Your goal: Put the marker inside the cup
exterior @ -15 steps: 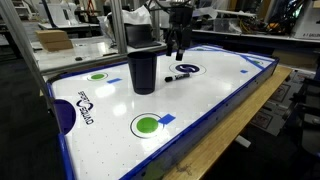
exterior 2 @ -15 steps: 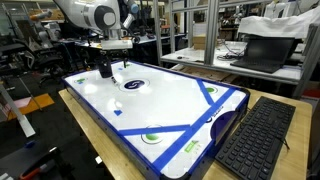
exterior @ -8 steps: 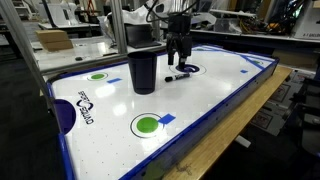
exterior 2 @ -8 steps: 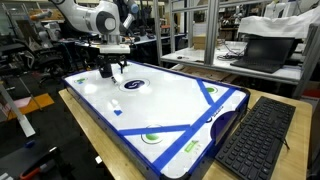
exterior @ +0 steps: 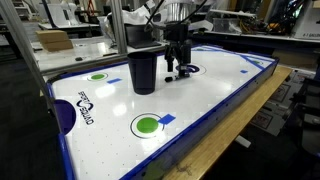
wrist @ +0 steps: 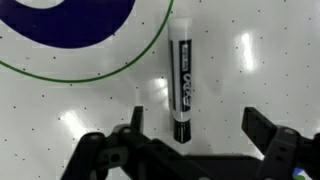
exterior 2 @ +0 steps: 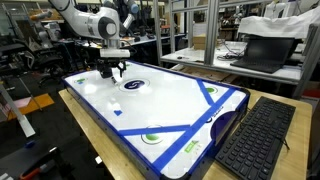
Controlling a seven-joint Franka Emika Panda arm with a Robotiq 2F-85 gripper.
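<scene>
My open fingers are above the marker's near end, so it is too early to close. My gripper lowers, then closes on the marker.
A black marker [wrist: 182,75] with a white label lies flat on the white air-hockey table [exterior: 200,110], next to a blue circle marking. In the wrist view my gripper [wrist: 195,135] is open, its two fingers to either side of the marker's near end, close above the surface. In an exterior view my gripper [exterior: 177,70] hangs low over the marker, just beside the tall dark cup [exterior: 143,70], which stands upright. In the other exterior view the gripper [exterior 2: 112,72] and the cup [exterior 2: 104,70] are at the table's far end.
The table has blue raised rails [exterior: 235,95] and green circle markings [exterior: 147,125]. A keyboard [exterior 2: 258,135] lies beside the table. Desks, a laptop [exterior 2: 262,52] and metal frames surround it.
My gripper has come down towards the marker and moved slightly closer to the cup. The marker and cup have not moved.
</scene>
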